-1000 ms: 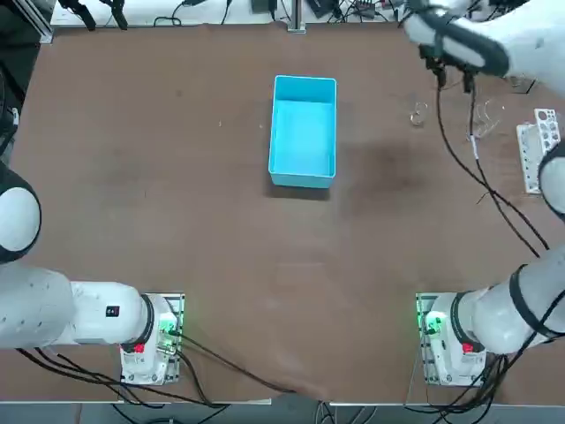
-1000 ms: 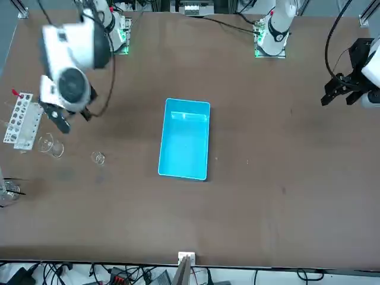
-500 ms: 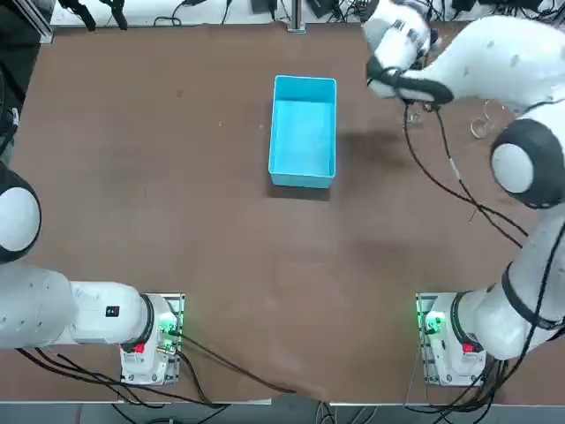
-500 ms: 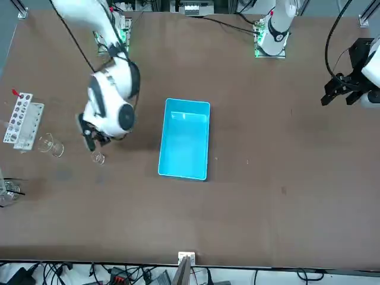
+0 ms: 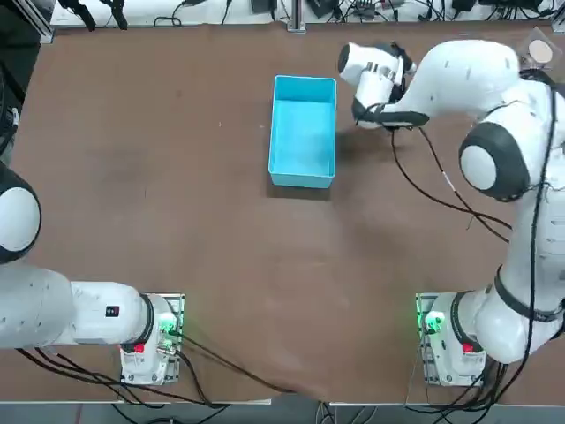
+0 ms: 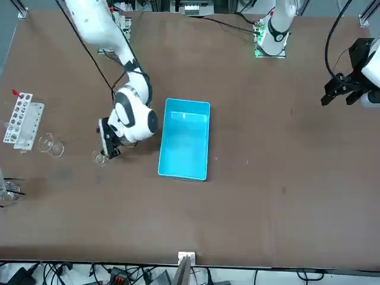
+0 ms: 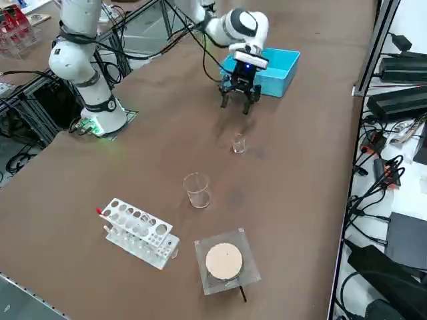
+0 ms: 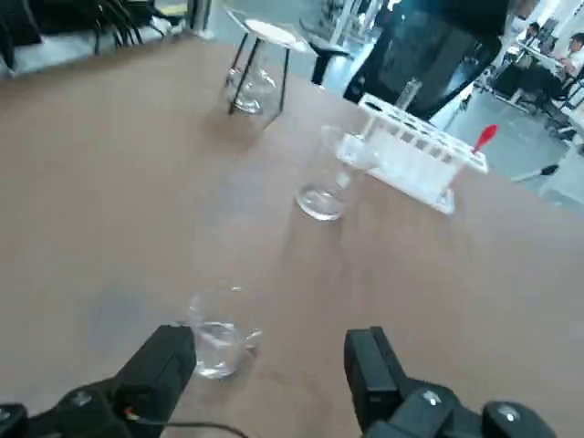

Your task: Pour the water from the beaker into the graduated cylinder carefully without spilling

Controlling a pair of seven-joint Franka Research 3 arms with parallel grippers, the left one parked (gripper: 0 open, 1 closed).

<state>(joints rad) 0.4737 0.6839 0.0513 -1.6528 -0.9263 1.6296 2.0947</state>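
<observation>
The robot's right gripper will reach the small beaker and grab its side (image 6: 100, 158), so the small beaker's rim stays free to pour into the larger beaker.
The beaker (image 7: 238, 144), a short small clear glass, stands on the brown table right of the blue tray; it also shows as the beaker (image 6: 98, 158) and the beaker (image 8: 216, 342). My right gripper (image 7: 240, 103) hangs low between tray and beaker, open, nothing between its fingers. From the wrist, the gripper (image 8: 269, 365) points across the table, with the beaker just ahead of one fingertip (image 8: 169, 360) and apart from it. The larger beaker (image 7: 197, 190), a taller clear glass, stands farther out. From above the arm covers the beaker.
The blue tray (image 5: 305, 82) lies close beside the gripper (image 6: 107, 148). A white rack with holes (image 7: 137, 233) and a small wire stand with a round tan disc (image 7: 223, 261) stand near the table's right edge, beyond the larger beaker. The arm's cable trails over the table.
My right arm has swung from the far right corner, near the rack, toward the blue tray and dropped low beside the beaker. The gripper stayed open. The glasses have not moved.
</observation>
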